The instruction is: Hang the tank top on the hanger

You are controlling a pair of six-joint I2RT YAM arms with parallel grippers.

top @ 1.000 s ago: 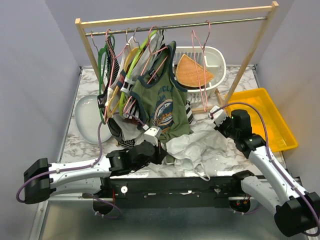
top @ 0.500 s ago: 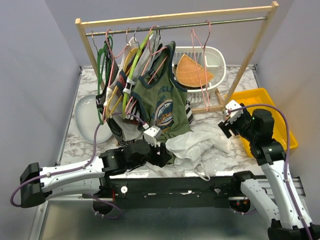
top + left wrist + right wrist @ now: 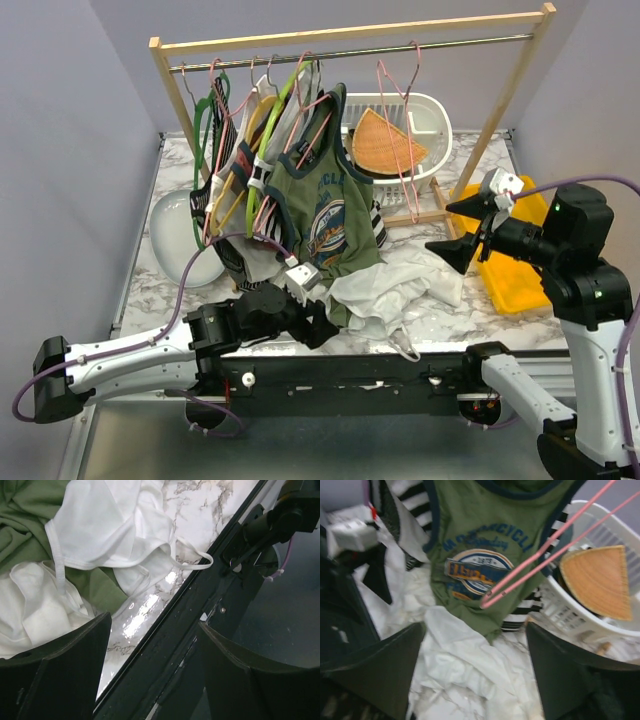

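I need to grab the pink hanger by its lower corner [image 3: 415, 216] with my right gripper next, so the opposite end stays free for the tank top.
The white tank top [image 3: 392, 288] lies crumpled on the marble table in front of the hanging clothes. In the left wrist view the tank top [image 3: 100, 525] trails a thin strap [image 3: 196, 566] toward the table's near edge. The pink wire hanger [image 3: 400, 150] hangs bare on the rail, right of the clothes. My left gripper [image 3: 322, 325] is low at the tank top's left edge, open and holding nothing [image 3: 155, 672]. My right gripper [image 3: 462, 235] is raised at the right, open, empty, apart from the cloth [image 3: 475, 672]. The hanger's lower corner [image 3: 487, 601] shows above the tank top [image 3: 465, 675].
An olive-green printed top [image 3: 325, 210] and several other garments on hangers crowd the rail's left half. Behind the pink hanger is a white basket [image 3: 432, 112]. A yellow tray [image 3: 512, 262] sits under my right arm. A white dish [image 3: 178, 238] lies far left.
Both grippers went from shut to open. My right arm rose and swung right, away from the tank top. My left arm drew back slightly toward the near edge.
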